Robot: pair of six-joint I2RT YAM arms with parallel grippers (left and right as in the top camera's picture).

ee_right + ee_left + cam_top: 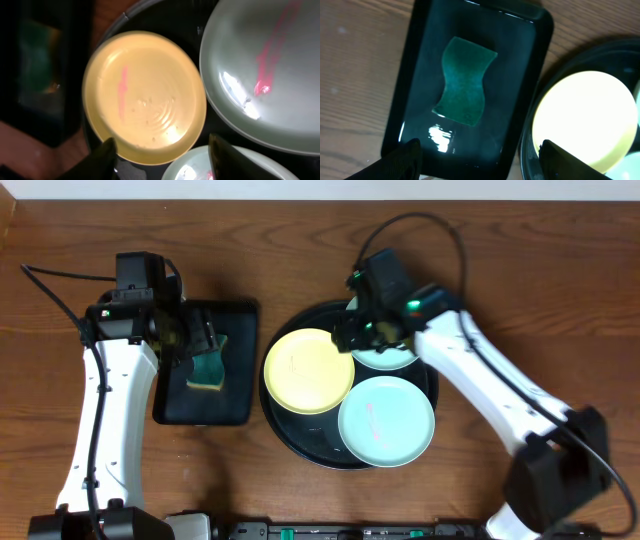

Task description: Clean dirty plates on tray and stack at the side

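Next, my left gripper grabs the green wavy sponge across its narrow middle [209, 364] [464, 83], so the sponge's bottom stays free to wipe the dirty plates.
The round black tray [290, 437] holds three plates. A pale yellow plate [308, 370] [145, 95] with a thin pink streak lies at its left. One mint plate [386, 420] [270, 65] with a pink smear lies at the front. The other mint plate [388, 360] [187, 170] is at the back, partly hidden under my right arm. My right gripper [350, 335] [162, 160] hovers well above the plates, fingers apart, gripping nothing. My left gripper [205, 340] [480, 160] is wide open above the small rectangular tray [520, 30].
A green wavy sponge [208, 370] [465, 82] lies in the rectangular black tray [235, 315], left of the round tray [600, 50]. Bare wood tabletop [520, 300] extends to the right of the round tray and along the far edge.
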